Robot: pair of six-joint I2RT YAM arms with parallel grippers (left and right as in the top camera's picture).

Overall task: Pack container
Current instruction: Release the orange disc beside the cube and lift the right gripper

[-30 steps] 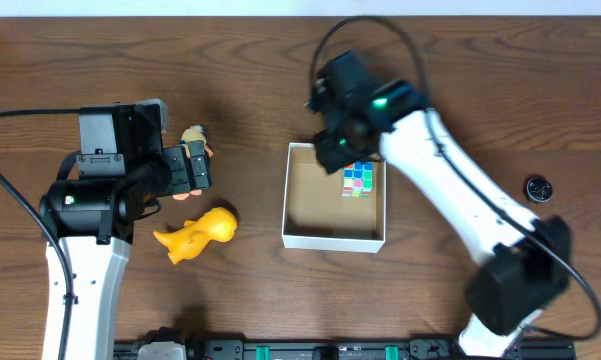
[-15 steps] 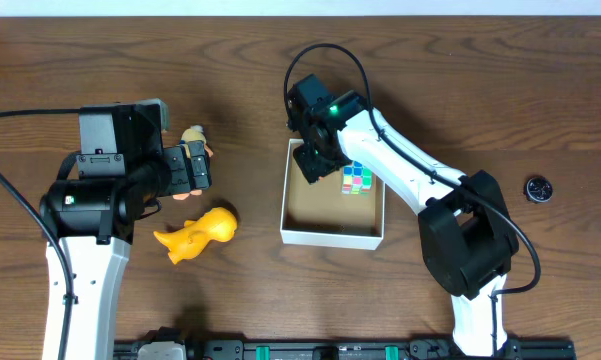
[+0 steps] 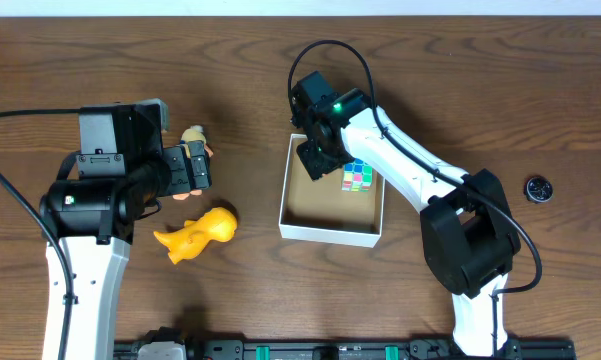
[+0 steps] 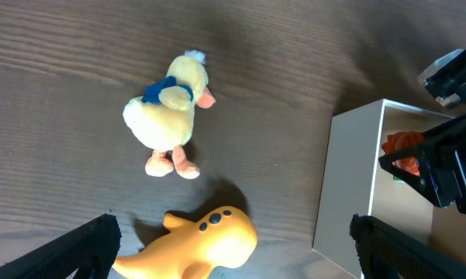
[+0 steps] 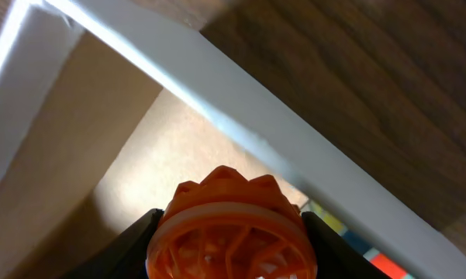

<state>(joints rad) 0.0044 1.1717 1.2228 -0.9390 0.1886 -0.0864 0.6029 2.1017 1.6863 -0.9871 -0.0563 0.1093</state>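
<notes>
My right gripper will release the toy, because the orange ribbed toy [image 5: 229, 225] hangs inside the white side of the container, over the container's brown bottom.
The container [image 3: 330, 233], a shallow white-walled box with a brown floor, sits mid-table with a colourful cube [image 3: 357, 178] inside. My right gripper [image 3: 313, 158] hangs over the container's far left corner, shut on an orange ribbed toy [image 5: 229, 225]; the white wall [image 5: 240, 124] runs just beyond it. My left gripper [image 4: 233, 244] stands open above the table to the left. Below it lie a yellow duck plush [image 4: 170, 112] and a yellow spotted rubber toy [image 4: 198, 248]. The left wrist view also shows the container's side [image 4: 349, 186] and the orange toy [image 4: 403, 147].
A small black round object [image 3: 538, 188] lies at the far right of the wooden table. The duck plush [image 3: 193, 137] and the yellow rubber toy [image 3: 198, 233] lie left of the container, with a strip of bare wood between them and its wall.
My right gripper has lowered the orange toy to the container's far left corner, and the container has shifted slightly back. The left arm has not moved.
</notes>
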